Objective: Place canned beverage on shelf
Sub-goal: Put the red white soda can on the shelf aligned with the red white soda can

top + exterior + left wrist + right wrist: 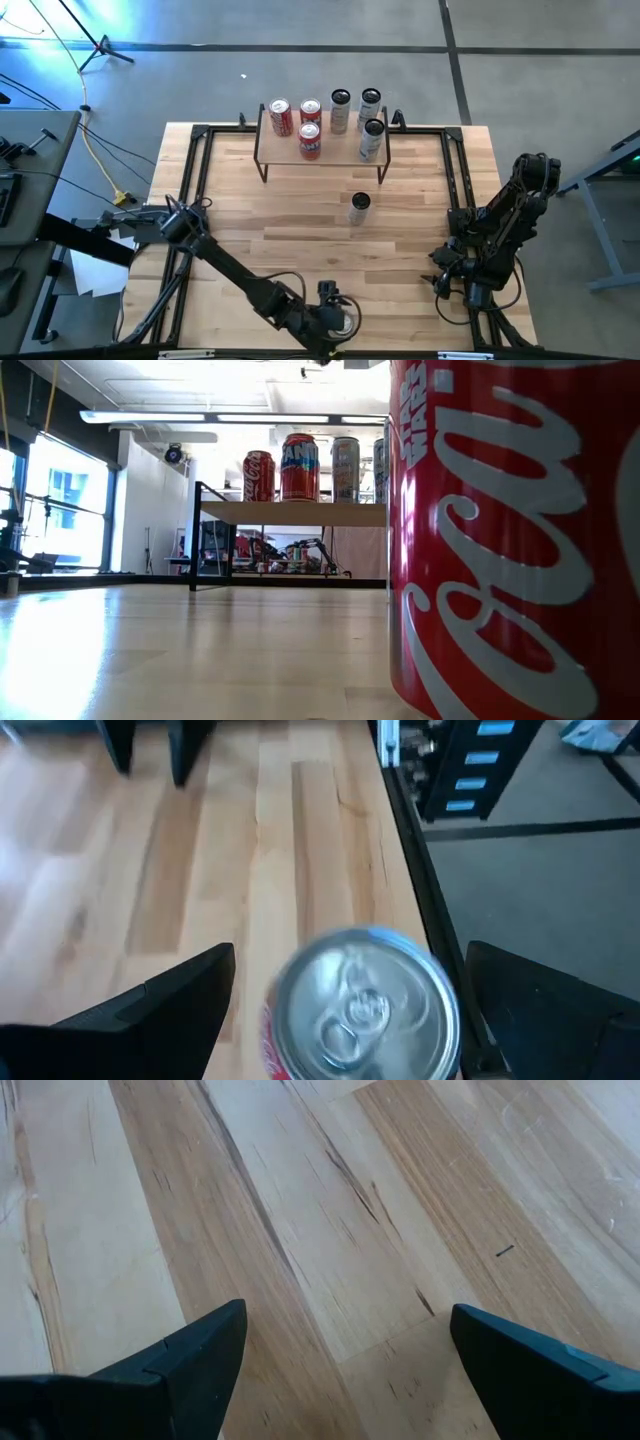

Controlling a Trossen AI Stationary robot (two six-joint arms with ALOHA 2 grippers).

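I need to grab the body of the red can (362, 1012) below the silver rim (283, 1054) with my left gripper next, so I can put the can on the shelf.
A red Coca-Cola can (362, 1012) stands upright on the wooden table near its front edge and fills the right of the low view (510, 540). My left gripper (350, 960) is above it, open, one finger on each side of the can's silver top, with a gap to the can. In the high view my left gripper (328, 302) hides part of the can, but its silver top still shows. The shelf (320, 150) stands at the table's far side on black legs and carries several cans (310, 125). My right gripper (347, 1312) is open and empty over bare table at the right (442, 280).
A tall silver can (360, 208) stands alone on the table in front of the shelf. A black frame (455, 190) runs along the table's edges. The shelf top (300, 512) with its cans (298, 465) shows far off in the low view.
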